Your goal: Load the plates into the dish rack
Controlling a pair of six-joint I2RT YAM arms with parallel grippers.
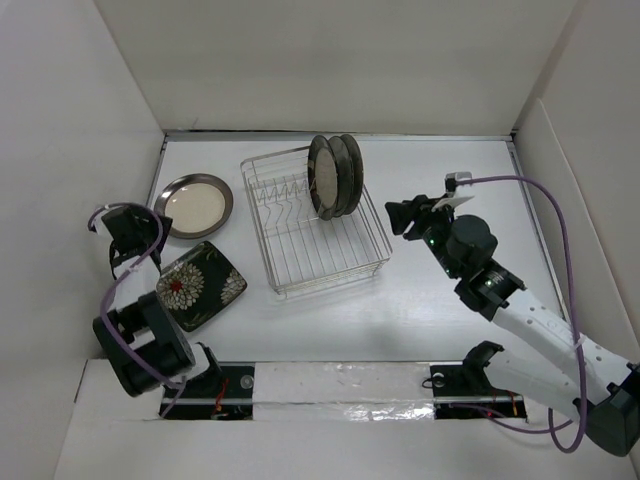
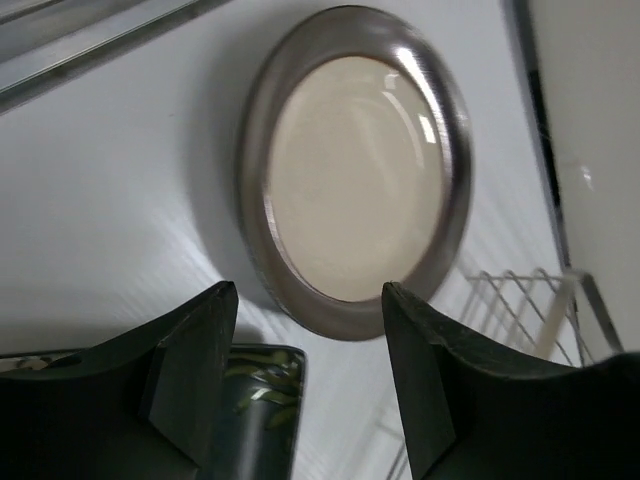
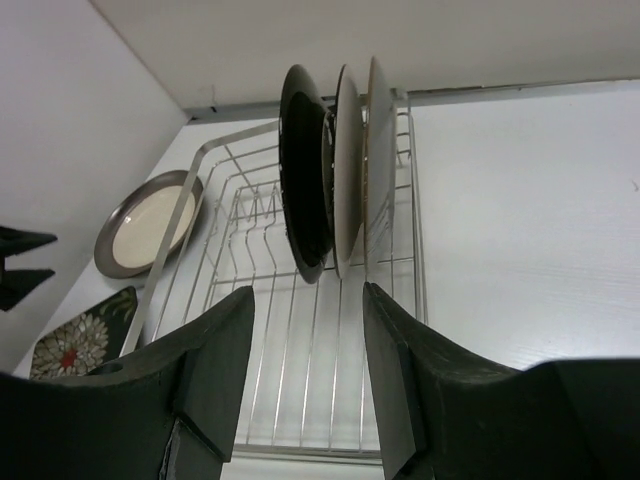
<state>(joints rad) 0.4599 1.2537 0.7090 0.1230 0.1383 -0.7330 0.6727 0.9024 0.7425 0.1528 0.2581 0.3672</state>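
Observation:
The left gripper grabs the beige plate by its dark rim [image 1: 221, 227] next, to load the plate into the wire dish rack [image 1: 300, 250].
The wire dish rack [image 1: 300, 250] stands mid-table. Three dark plates stand upright at its far end, the leftmost with a beige centre, seen in the top view as one group [image 1: 335, 175]. The beige plate with a dark rim [image 1: 193, 205] lies flat left of the rack. The square black floral plate [image 1: 200, 285] lies in front of it. My left gripper [image 1: 135, 232] is open and empty, hovering just left of these two plates; the beige plate [image 2: 350, 170] lies ahead of its fingers. My right gripper [image 1: 408, 215] is open and empty, right of the rack.
White walls close the table on the left, back and right. The left wall runs close beside my left gripper. A purple cable loops over my right arm [image 1: 530, 320]. A taped strip runs along the near edge [image 1: 340, 385].

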